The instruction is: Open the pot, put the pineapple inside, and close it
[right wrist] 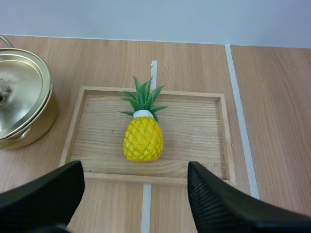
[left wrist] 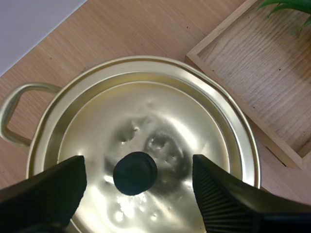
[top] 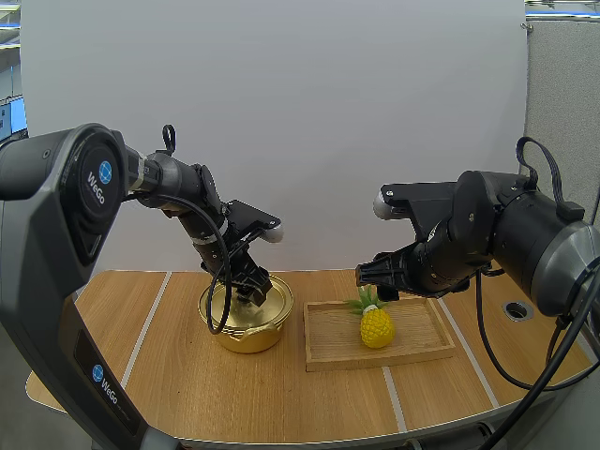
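My left gripper's open fingers are narrower than the gold lid, so my left gripper needs to grab the lid by the narrow black knob (left wrist: 135, 173) next to open the pot.
A gold pot (top: 246, 323) stands on the table with its lid (left wrist: 146, 145) on; the lid's black knob (left wrist: 135, 173) lies between the spread fingers of my left gripper (left wrist: 138, 189), which hovers open just above it (top: 251, 292). A yellow pineapple (top: 376, 325) with green leaves lies on the wooden tray (top: 323, 352) to the right of the pot. My right gripper (top: 377, 277) hangs open above the tray, over the pineapple (right wrist: 143, 137), its fingers wide apart and holding nothing.
Pale tape lines (top: 145, 328) cross the wooden tabletop. A round hole (top: 517, 308) sits in the table at the far right. The pot's side handle (left wrist: 12, 111) points away from the tray (left wrist: 257, 73).
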